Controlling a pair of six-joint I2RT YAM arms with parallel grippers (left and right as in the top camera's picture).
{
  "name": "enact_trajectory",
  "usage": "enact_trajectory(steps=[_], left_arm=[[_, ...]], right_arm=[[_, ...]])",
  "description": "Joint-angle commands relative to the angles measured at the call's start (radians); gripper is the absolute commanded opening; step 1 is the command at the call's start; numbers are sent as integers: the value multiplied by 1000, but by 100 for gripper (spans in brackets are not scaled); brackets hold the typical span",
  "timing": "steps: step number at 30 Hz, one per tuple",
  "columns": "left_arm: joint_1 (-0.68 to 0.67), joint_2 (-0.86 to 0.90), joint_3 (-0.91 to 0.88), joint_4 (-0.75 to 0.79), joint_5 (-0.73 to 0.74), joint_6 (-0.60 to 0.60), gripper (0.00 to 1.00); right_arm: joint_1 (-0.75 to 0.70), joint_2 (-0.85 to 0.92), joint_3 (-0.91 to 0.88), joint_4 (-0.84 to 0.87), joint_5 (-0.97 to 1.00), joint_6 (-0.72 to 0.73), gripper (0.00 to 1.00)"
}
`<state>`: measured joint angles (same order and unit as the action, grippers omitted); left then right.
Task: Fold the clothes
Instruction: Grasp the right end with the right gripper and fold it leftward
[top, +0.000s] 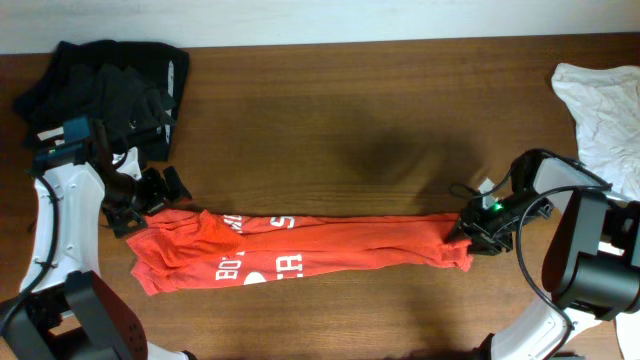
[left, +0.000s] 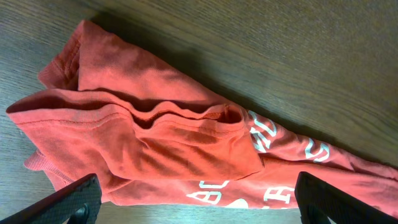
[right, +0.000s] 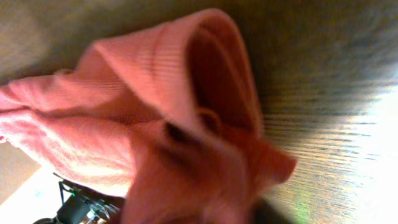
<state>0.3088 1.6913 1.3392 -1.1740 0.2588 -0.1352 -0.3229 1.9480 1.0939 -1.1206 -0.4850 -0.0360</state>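
My left gripper should next leave the bunched folds opposite my right gripper and move to the middle of the red-orange T-shirt (top: 320, 245), while my right gripper folds the long T-shirt shorter.
The red-orange T-shirt (top: 320, 245) with white lettering lies in a long rumpled band across the wooden table, left to right. My left gripper (top: 135, 210) is at the shirt's left end. In the left wrist view its two black fingers are wide open (left: 199, 202), with the shirt's bunched folds (left: 174, 137) lying just ahead of them. My right gripper (top: 472, 232) is at the shirt's right end. In the right wrist view, blurred orange cloth (right: 155, 124) fills the frame and hides the fingers, which appear shut on it.
A pile of black garments with white stripes (top: 110, 80) lies at the back left, close behind the left arm. A plain white garment (top: 605, 110) lies at the back right by the table edge. Cables trail by the right arm.
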Motion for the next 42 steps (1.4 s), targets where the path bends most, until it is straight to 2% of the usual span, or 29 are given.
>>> enact_trajectory(steps=[1, 4, 6, 7, 10, 12, 15, 18, 22, 25, 30, 33, 36, 39, 40, 41, 42], left_arm=[[-3, -12, 4, -2, 15, 20, 99], [-3, -12, 4, -4, 15, 20, 99], [-10, -13, 4, -9, 19, 33, 99], [-26, -13, 4, -9, 50, 77, 99], [-76, -13, 4, 0, 85, 106, 99], [-95, -12, 4, 26, 78, 51, 99], [-99, -12, 4, 35, 78, 30, 99], [-99, -13, 4, 10, 57, 31, 99], [-99, -13, 4, 10, 21, 31, 99], [-99, -12, 3, 10, 21, 31, 99], [-99, -12, 3, 10, 21, 31, 99], [-99, -12, 3, 10, 21, 31, 99], [-99, -13, 3, 6, 21, 31, 99], [-99, -13, 3, 6, 21, 31, 99], [-99, -13, 3, 6, 21, 31, 99], [-99, -12, 3, 6, 21, 31, 99], [-99, -12, 3, 6, 21, 31, 99]], right_arm=[[2, 4, -3, 8, -7, 19, 4], [1, 3, 83, -52, 87, 76, 4], [1, -9, 257, -189, 239, 167, 4], [1, -18, 322, -234, 291, 210, 4], [17, -83, 458, -354, 306, 213, 4], [84, -183, 460, -378, 307, 224, 4], [235, -237, 460, -387, 441, 367, 4], [446, -232, 417, -332, 451, 507, 4], [727, -220, 332, -122, 362, 593, 4], [871, -219, 258, 17, 338, 683, 4], [1010, -218, 194, 214, 323, 729, 7], [1052, -208, 193, 266, 323, 729, 12], [1069, -163, 192, 270, 307, 729, 12], [1091, -155, 192, 283, 251, 724, 26], [1090, -155, 192, 280, 248, 711, 48], [1085, -156, 202, 262, 249, 662, 84], [1060, -156, 252, 172, 256, 622, 88]])
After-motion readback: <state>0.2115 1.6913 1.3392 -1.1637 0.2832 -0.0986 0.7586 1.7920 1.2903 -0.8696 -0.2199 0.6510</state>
